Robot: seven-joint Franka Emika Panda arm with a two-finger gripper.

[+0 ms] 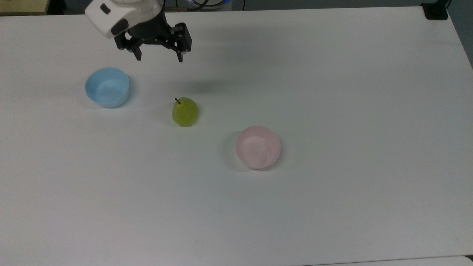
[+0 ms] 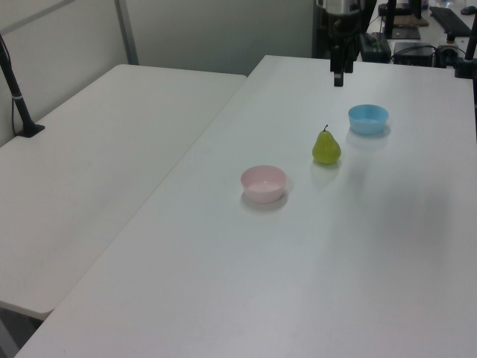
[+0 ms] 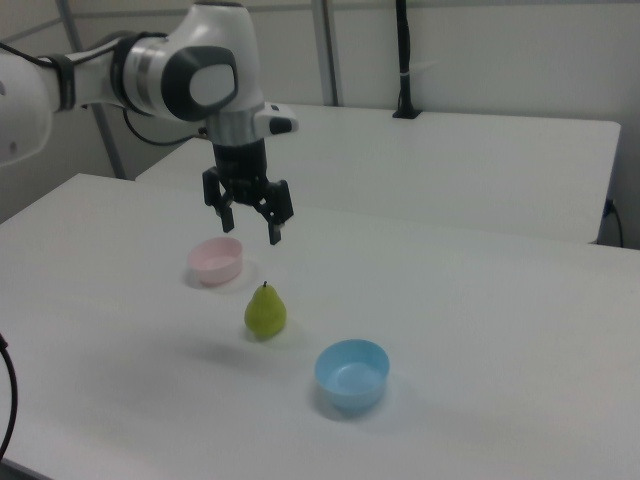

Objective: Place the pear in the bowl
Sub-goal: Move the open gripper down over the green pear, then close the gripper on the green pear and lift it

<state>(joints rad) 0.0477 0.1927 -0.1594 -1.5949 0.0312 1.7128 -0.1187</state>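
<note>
Next, my gripper grabs the yellow-green pear by its top (image 2: 326, 137), to put the pear in the pink bowl (image 2: 263, 183).
The yellow-green pear (image 1: 184, 112) stands upright on the white table, stem up, also seen as the pear (image 2: 326, 147) and the pear (image 3: 265, 312). The pale pink bowl (image 1: 258, 147) sits to the top view's right of it and nearer the front; it appears as the pink bowl (image 2: 263, 183) and the pink bowl (image 3: 216, 261) too. My gripper (image 1: 159, 57) hangs open in the air above the table's far part, fingers pointing down, nothing between them. It shows as the gripper (image 3: 250, 229) high above the pear and as the gripper (image 2: 339, 77).
A light blue bowl (image 1: 107, 87) stands at the top view's left of the pear, also the blue bowl (image 3: 351, 374). A second white table (image 2: 89, 164) adjoins on the left view's left, with a black post (image 2: 16, 89) on it.
</note>
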